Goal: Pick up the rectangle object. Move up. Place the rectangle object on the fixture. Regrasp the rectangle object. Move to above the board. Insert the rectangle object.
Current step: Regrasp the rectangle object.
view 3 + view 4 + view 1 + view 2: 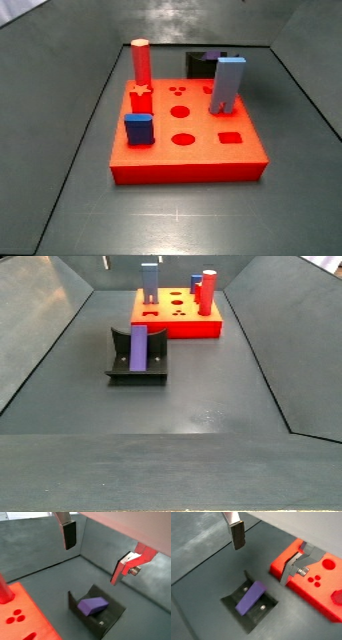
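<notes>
My gripper needs to take hold of the purple bar by its exposed upper part [211, 55] [93, 603] next, so that it can carry the bar over to be inserted in the board.
The rectangle object, a slim purple bar [138, 346], leans in the dark fixture [134, 374] with one end propped up, also seen in both wrist views [92, 605] [252, 597]. My gripper [92, 564] [263, 564] hangs open well above the fixture [235, 601], with nothing between its fingers [69, 537]. The bar is apart from the fingers. The red board [187, 160] [181, 326] stands just beyond the fixture; its edge shows in both wrist views [27, 617] [314, 592]. The gripper itself is out of frame in one side view, and only its fingertips show at the top edge of the other.
On the board stand a tall light-blue block [229, 85], a short dark-blue block [138, 128] and a red peg [139, 62]. Grey sloping walls [40, 346] enclose the floor on all sides.
</notes>
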Motion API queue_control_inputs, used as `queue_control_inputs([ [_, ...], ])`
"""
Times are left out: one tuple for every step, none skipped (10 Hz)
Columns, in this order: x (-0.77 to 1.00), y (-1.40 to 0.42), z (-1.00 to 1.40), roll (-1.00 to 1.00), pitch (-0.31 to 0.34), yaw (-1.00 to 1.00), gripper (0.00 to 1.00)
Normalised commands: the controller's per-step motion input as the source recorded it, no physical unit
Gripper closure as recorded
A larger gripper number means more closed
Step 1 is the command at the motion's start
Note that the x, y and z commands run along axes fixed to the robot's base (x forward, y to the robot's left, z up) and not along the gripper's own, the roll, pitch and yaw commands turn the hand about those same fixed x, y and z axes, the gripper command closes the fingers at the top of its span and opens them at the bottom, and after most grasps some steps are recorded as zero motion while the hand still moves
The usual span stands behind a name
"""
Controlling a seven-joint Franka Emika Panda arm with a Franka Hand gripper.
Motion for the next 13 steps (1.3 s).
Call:
queue_control_inputs([
  [-0.01, -0.02, 0.01, 1.0, -0.028, 0.03, 0.0],
  [0.01, -0.02, 0.0, 1.0, -0.023, 0.03, 0.0],
  [0.02, -0.02, -0.01, 1.0, -0.017, 0.03, 0.0],
  [0.03, -0.02, -0.01, 1.0, -0.008, 0.03, 0.0],
  [0.04, -0.03, -0.01, 1.0, 0.006, 0.03, 0.0],
  [0.06, -0.03, -0.01, 1.0, 0.021, 0.04, 0.0],
  [0.07, -0.03, -0.01, 1.0, 0.043, 0.04, 0.0],
  [0.08, -0.03, -0.01, 1.0, 0.07, 0.06, 0.0],
  [0.09, -0.04, -0.02, 0.87, 0.103, 0.07, 0.0],
  [0.09, -0.04, -0.02, 0.67, 0.106, 0.09, 0.0],
  [0.09, -0.04, -0.02, 0.41, 0.101, 0.11, 0.0],
  [0.08, -0.03, -0.01, 0.32, 0.097, 0.12, 0.0],
  [0.07, -0.02, -0.01, 0.23, 0.08, 0.13, 0.0],
])
